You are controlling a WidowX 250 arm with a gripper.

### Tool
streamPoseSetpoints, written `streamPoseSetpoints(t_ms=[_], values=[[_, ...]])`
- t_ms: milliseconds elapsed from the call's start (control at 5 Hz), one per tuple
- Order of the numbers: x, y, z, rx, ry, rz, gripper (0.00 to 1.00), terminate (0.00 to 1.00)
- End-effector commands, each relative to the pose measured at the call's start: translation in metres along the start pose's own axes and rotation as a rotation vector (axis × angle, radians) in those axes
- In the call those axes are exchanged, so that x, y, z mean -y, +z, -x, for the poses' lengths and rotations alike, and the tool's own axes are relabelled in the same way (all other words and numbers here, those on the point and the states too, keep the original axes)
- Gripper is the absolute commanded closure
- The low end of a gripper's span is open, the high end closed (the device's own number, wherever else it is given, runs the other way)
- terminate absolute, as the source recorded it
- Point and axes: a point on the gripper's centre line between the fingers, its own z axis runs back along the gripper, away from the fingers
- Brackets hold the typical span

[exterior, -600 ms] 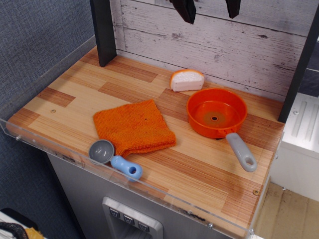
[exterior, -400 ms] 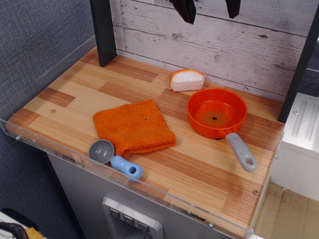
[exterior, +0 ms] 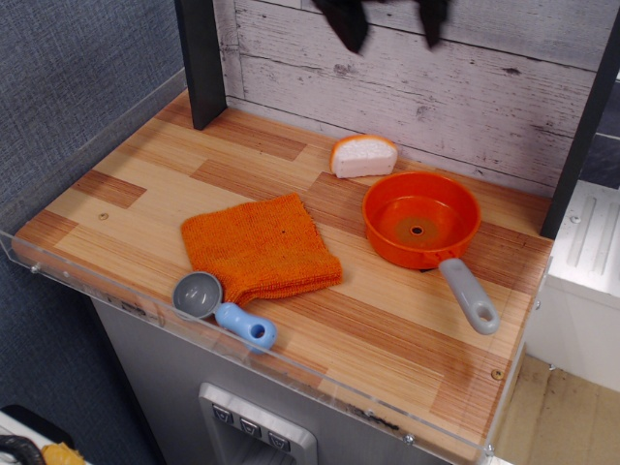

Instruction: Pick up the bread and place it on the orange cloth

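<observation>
I will grab the bread by its white-faced slice body [exterior: 364, 159] next. Then I can put it on the orange cloth [exterior: 259, 246].
The bread [exterior: 364, 155], a small half-round slice with a white face and orange-tan crust, lies on the wooden counter near the back wall. The orange cloth [exterior: 259, 246], a square knitted towel, lies flat in front of it and to the left, nearer the counter's front. My gripper [exterior: 387, 27] hangs at the top edge of the view, high above the bread, with only its two dark fingertips [exterior: 346, 26] showing. They stand wide apart with nothing between them.
A round orange pan [exterior: 421, 219] with a grey handle [exterior: 471, 295] sits right of the cloth, just in front of the bread. A grey scoop with a blue handle [exterior: 223, 307] lies at the cloth's front edge. A clear rail [exterior: 291, 373] borders the counter front. A dark post [exterior: 201, 60] stands at back left.
The fingertips have shifted slightly left and look blurred from motion. The bread, cloth, pan and scoop have not moved.
</observation>
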Motion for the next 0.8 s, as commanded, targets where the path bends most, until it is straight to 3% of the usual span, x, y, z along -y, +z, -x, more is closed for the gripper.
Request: streamPoseSetpoints(t_ms=[0,400,600], values=[[-0.032,0.021,-0.026,0.039,-0.317,0.015,0.00,0.00],[-0.043,0.015,-0.024,-0.053,-0.747,0.174,0.00,0.00],[-0.044,0.009,-0.019,-0.094,-0.910,0.206,0.00,0.00]])
